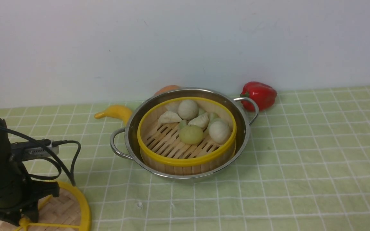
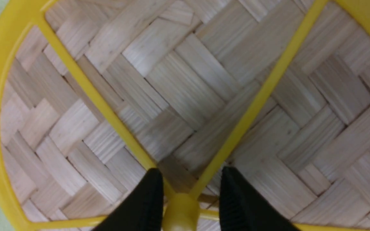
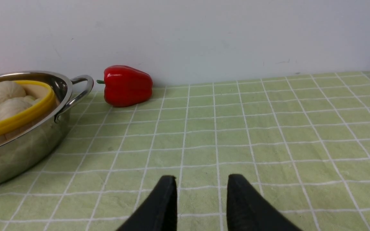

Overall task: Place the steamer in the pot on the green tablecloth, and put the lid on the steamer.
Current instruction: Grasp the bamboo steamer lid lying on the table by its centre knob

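Note:
My left gripper grabs the lid by its narrow yellow hub (image 1: 24, 223) next, since the lid's woven disc spreads far wider than my fingers.
The steamer (image 1: 172, 141), a bamboo basket with a yellow rim holding white and pale-green dumplings, sits inside the steel pot (image 1: 246, 128) on the green tablecloth (image 1: 300, 160). The lid (image 1: 63, 208), a woven disc with yellow rim and spokes, lies flat on the cloth at the near left. My left gripper (image 1: 22, 219) is down on it. In the left wrist view the lid (image 2: 185, 96) fills the frame, and the left gripper (image 2: 189, 171) stands open astride the yellow hub (image 2: 181, 211), with a gap on one side. My right gripper (image 3: 201, 183) is open over bare cloth, right of the pot (image 3: 27, 138).
A red bell pepper (image 1: 260, 94) lies against the wall behind the pot's right handle. A yellow banana (image 1: 116, 112) lies behind the pot's left side, and something orange (image 1: 167, 89) peeks over its far rim. The white wall closes the back of the table.

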